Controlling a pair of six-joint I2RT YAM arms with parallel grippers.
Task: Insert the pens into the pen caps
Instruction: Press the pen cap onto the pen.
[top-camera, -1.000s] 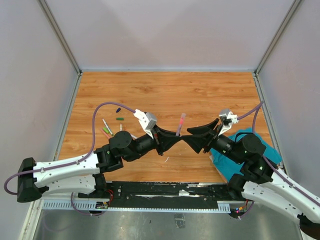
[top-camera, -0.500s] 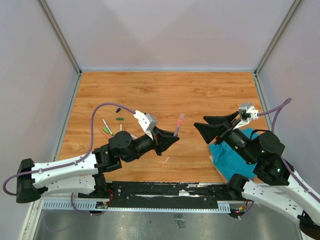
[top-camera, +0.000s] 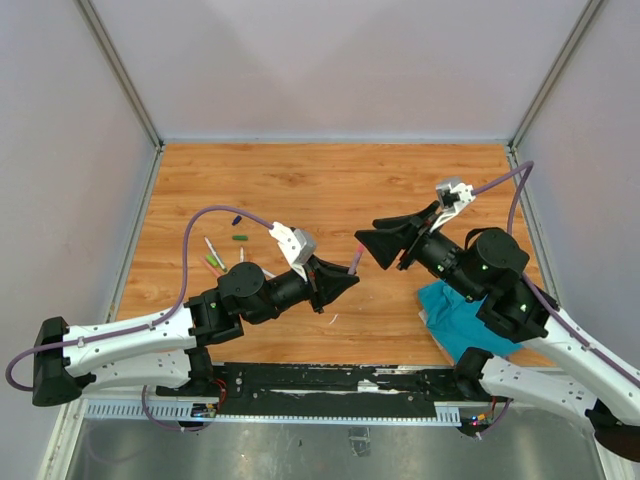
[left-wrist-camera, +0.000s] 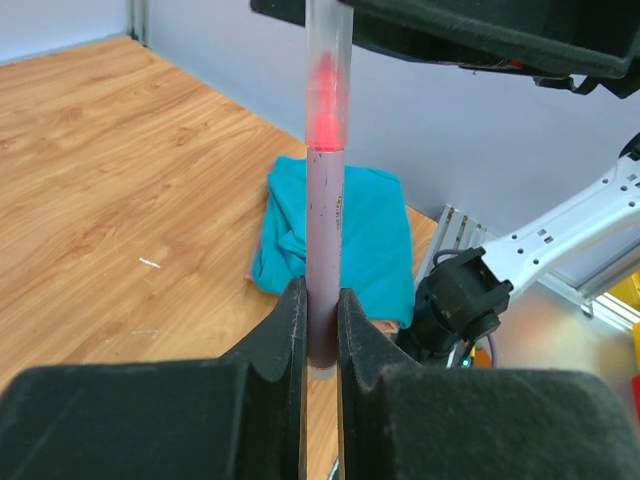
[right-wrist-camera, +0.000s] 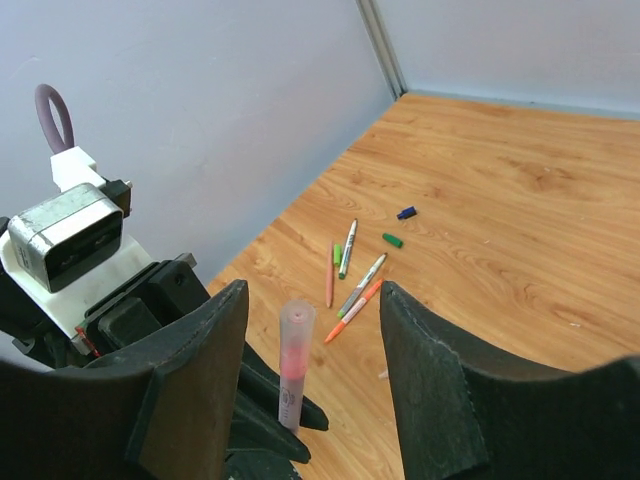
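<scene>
I need to grab the frosted pen cap (left-wrist-camera: 327, 60) next with my right gripper to insert the pink pen. I should hold the cap by its top end (left-wrist-camera: 329, 21) and leave the body of the pen clear.
My left gripper (top-camera: 351, 279) (left-wrist-camera: 321, 318) is shut on the lower barrel of a pink pen (top-camera: 357, 256) (left-wrist-camera: 325, 230), which stands nearly upright above the table. A frosted pen cap (left-wrist-camera: 327, 60) (right-wrist-camera: 296, 335) sits over its pink tip. My right gripper (top-camera: 373, 250) (right-wrist-camera: 312, 300) is open right beside the pen's top end, one jaw on either side of the cap and neither touching it. Several other pens (top-camera: 214, 258) (right-wrist-camera: 350, 270) lie on the wood at the left. A green cap (top-camera: 240, 238) (right-wrist-camera: 393, 240) and a dark blue cap (top-camera: 236, 218) (right-wrist-camera: 406, 212) lie just beyond them.
A crumpled teal cloth (top-camera: 462, 318) (left-wrist-camera: 340, 235) lies on the wooden table (top-camera: 330, 190) under my right arm. Grey walls close the table in at the left, back and right. A black rail (top-camera: 330, 380) runs along the near edge.
My right gripper opened wider, pulled away to the right, then came back left beside the pen's capped end. The pen in my left gripper now leans slightly right.
</scene>
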